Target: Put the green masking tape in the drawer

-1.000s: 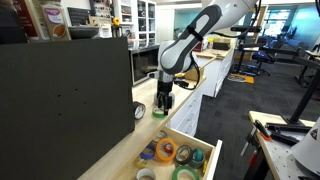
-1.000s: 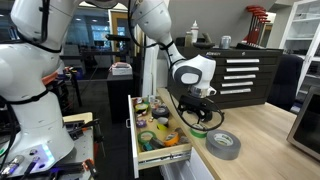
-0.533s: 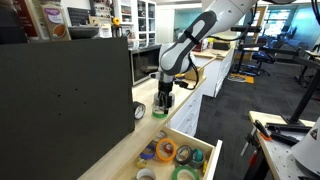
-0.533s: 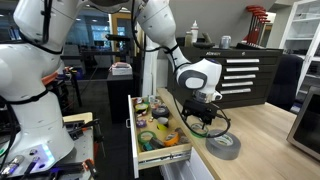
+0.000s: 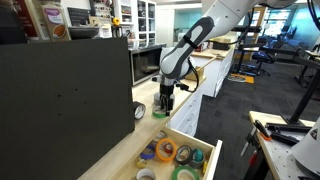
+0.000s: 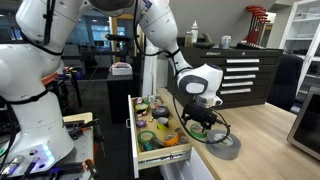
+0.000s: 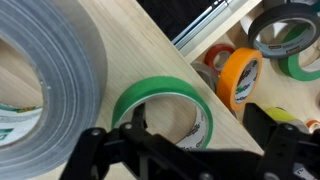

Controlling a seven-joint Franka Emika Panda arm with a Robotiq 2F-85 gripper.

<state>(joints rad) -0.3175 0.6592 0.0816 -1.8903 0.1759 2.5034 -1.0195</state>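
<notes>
My gripper should close on the green masking tape now and would hold it, because the tape's near side is between my fingers, with one finger inside the tape's ring.
The green masking tape lies flat on the wooden counter next to the open drawer. In the wrist view my gripper is open and low over the tape. One finger is at the ring's inner side and the other is outside its wall. In an exterior view the gripper stands right over the green tape, beyond the open drawer. In an exterior view the gripper hides most of the tape.
A large grey duct tape roll lies right next to the green tape, and it shows in both exterior views. The drawer holds several tape rolls, among them an orange one. A dark box stands on the counter.
The gripper has moved a little along the counter and lower, closer onto the green tape. The tape and the drawer have not moved.
</notes>
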